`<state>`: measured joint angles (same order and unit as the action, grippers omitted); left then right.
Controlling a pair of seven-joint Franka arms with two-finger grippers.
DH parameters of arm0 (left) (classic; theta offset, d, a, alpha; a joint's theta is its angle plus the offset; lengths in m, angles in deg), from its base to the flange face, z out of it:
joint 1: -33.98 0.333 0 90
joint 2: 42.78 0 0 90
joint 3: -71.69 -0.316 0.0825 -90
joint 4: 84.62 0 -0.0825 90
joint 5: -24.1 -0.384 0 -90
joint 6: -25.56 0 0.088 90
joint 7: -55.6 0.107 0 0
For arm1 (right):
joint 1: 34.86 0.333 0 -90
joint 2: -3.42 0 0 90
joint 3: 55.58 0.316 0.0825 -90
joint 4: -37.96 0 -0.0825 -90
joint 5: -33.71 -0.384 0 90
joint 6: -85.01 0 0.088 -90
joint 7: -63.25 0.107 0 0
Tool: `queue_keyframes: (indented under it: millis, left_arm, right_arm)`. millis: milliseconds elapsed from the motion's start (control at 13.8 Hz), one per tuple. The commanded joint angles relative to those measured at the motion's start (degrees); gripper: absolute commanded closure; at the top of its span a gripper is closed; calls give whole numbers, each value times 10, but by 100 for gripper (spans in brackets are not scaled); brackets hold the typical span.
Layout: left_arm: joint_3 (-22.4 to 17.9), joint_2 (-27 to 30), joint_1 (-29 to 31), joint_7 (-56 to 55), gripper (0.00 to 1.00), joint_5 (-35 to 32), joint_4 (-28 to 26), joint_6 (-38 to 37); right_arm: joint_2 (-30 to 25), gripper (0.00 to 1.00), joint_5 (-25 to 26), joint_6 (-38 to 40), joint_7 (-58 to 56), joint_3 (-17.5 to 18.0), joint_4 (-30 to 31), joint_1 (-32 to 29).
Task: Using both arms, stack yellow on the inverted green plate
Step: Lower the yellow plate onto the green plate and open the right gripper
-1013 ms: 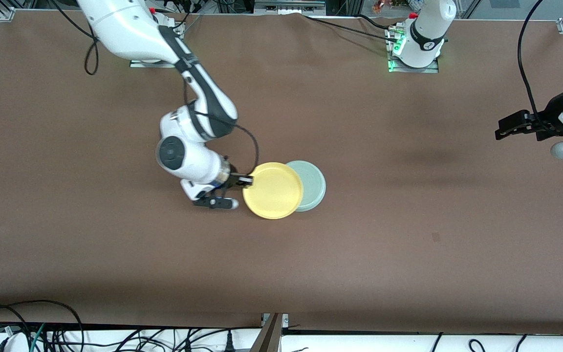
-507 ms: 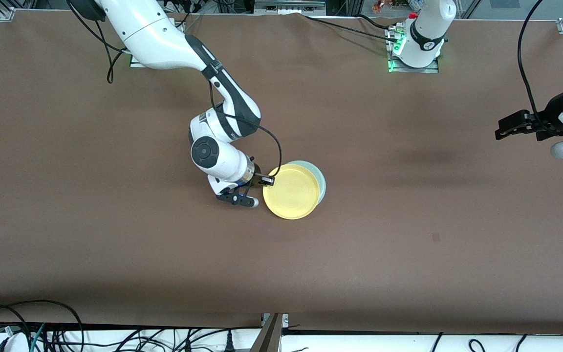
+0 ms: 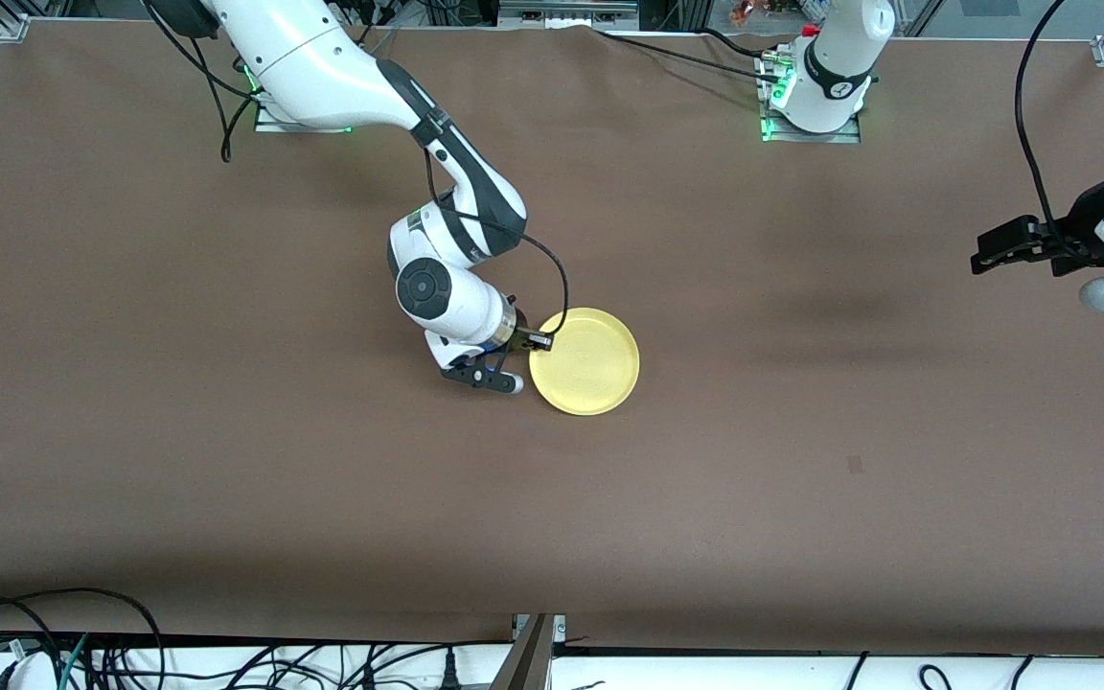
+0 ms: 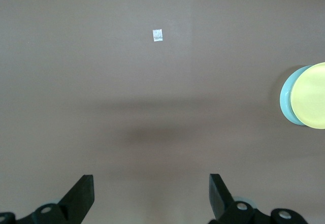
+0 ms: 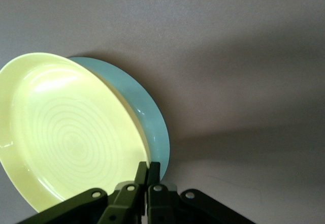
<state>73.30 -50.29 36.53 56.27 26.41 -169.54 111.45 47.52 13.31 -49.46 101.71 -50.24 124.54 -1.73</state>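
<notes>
The yellow plate is ready for my right gripper to let go. The yellow rim is level and close over the green plate (image 5: 150,120), so the yellow plate would rest there.
The yellow plate (image 3: 585,361) sits over the green plate in mid-table and covers it fully in the front view. My right gripper (image 3: 538,340) is shut on the yellow plate's rim on the side toward the right arm's end. In the right wrist view the fingers (image 5: 148,169) pinch the yellow rim (image 5: 71,132), and the green plate (image 5: 150,120) shows as a crescent just beneath it. My left gripper (image 3: 978,259) waits open and empty above the table's left-arm end. Its view (image 4: 152,181) shows the yellow plate (image 4: 312,102) over the green one (image 4: 286,99).
A small white tag (image 4: 158,35) lies on the brown table (image 3: 801,498), nearer the front camera than the plates. The arm bases (image 3: 816,105) stand along the edge farthest from that camera. Cables (image 3: 82,652) run along the nearest edge.
My right arm carried the yellow plate toward the left arm's end until it came over the green plate, which showed beside it before. The left arm has not moved.
</notes>
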Motion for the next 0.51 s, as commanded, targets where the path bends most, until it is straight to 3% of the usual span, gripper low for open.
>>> queue_keyframes:
  millis: [0, 289, 362, 434]
  left_arm:
    - [-1, -9, 1, 6, 0, 13, 18, -5]
    - [-2, -9, 1, 6, 0, 14, 18, -5]
    - [-2, -9, 1, 6, 0, 14, 18, -5]
    - [-1, -9, 1, 6, 0, 14, 18, -5]
  right_arm:
    - [-3, 100, -13, 4, 7, 3, 3, 1]
    - [-4, 100, -13, 4, 5, 3, 6, 1]
    - [-4, 75, -13, 4, 4, 3, 5, 0]
    - [-4, 34, -12, 4, 5, 3, 5, 0]
